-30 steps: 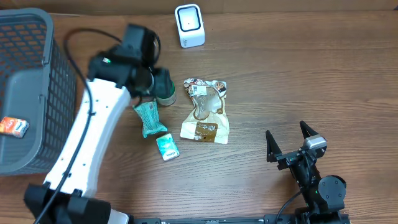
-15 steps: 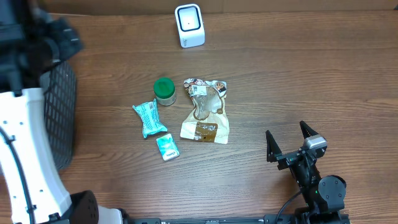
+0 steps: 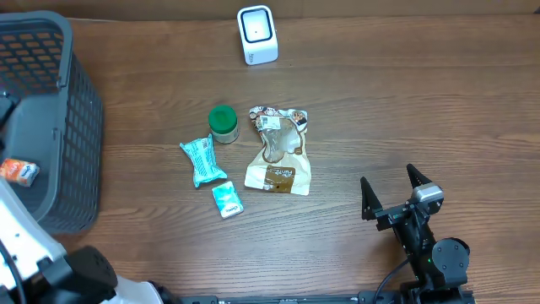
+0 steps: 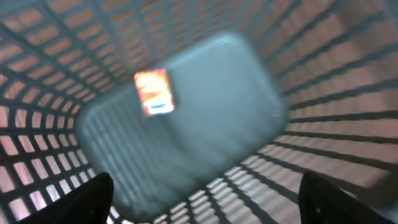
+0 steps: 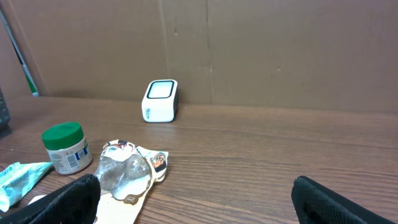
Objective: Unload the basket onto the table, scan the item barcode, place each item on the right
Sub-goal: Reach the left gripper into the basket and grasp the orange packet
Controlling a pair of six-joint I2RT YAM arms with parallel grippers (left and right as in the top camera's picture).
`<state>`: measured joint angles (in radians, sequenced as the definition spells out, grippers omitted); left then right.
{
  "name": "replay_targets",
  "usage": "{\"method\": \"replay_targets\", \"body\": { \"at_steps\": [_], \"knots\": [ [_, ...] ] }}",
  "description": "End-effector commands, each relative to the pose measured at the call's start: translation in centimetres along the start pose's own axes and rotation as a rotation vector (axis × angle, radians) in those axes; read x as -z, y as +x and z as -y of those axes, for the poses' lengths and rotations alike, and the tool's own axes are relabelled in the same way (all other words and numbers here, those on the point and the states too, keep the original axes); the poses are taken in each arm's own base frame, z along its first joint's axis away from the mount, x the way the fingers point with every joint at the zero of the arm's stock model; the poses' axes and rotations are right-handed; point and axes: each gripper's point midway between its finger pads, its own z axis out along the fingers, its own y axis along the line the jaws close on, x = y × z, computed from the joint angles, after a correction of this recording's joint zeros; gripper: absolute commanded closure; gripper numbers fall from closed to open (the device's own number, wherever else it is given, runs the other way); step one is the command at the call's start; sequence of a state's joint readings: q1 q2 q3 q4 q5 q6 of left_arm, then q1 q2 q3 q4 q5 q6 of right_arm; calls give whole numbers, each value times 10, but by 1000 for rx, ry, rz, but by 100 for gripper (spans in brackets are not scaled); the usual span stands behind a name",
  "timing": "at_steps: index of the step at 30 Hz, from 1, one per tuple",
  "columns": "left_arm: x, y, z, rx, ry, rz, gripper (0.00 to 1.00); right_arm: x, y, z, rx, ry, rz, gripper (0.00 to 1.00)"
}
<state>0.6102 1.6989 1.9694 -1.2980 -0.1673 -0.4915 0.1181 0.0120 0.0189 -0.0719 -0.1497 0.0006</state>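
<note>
The orange packet needs to be moved out of the basket onto the table. My left gripper will next pinch the orange packet (image 3: 18, 171) (image 4: 153, 92) across its long sides and leave its printed end uncovered.
The white barcode scanner (image 3: 256, 35) stands at the table's far edge, also seen as the scanner (image 5: 161, 101) in the right wrist view. Loose items lie mid-table: a green-lidded jar (image 3: 223, 123), a teal packet (image 3: 202, 160), a small teal packet (image 3: 227, 200) and a brown-and-white pouch (image 3: 278, 150). An orange packet (image 4: 153, 92) lies on the basket floor. My left gripper (image 4: 205, 185) hangs open over the inside of the basket with nothing between its fingers. My right gripper (image 3: 389, 179) rests open near the front right, apart from every item.
The dark mesh basket (image 3: 80, 110) fills the left edge of the table. My white left arm (image 3: 21, 241) shows only at the bottom left corner. A cardboard wall (image 5: 261, 50) stands behind the scanner.
My left arm has swung from above the jar and teal packet out to the left and now sits over the basket. The right arm and the table items have not moved.
</note>
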Motion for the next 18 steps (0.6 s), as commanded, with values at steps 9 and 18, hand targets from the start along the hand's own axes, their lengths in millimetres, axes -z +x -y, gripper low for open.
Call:
{"method": "replay_targets", "body": {
  "at_steps": [9,18],
  "knots": [
    [-112,21,-55,-41,-229,-161,23,0,2,1,3,5,3,0],
    [-179,41,-58,-73,-273,-268,28,0,2,1,2,5,3,0]
  ]
}}
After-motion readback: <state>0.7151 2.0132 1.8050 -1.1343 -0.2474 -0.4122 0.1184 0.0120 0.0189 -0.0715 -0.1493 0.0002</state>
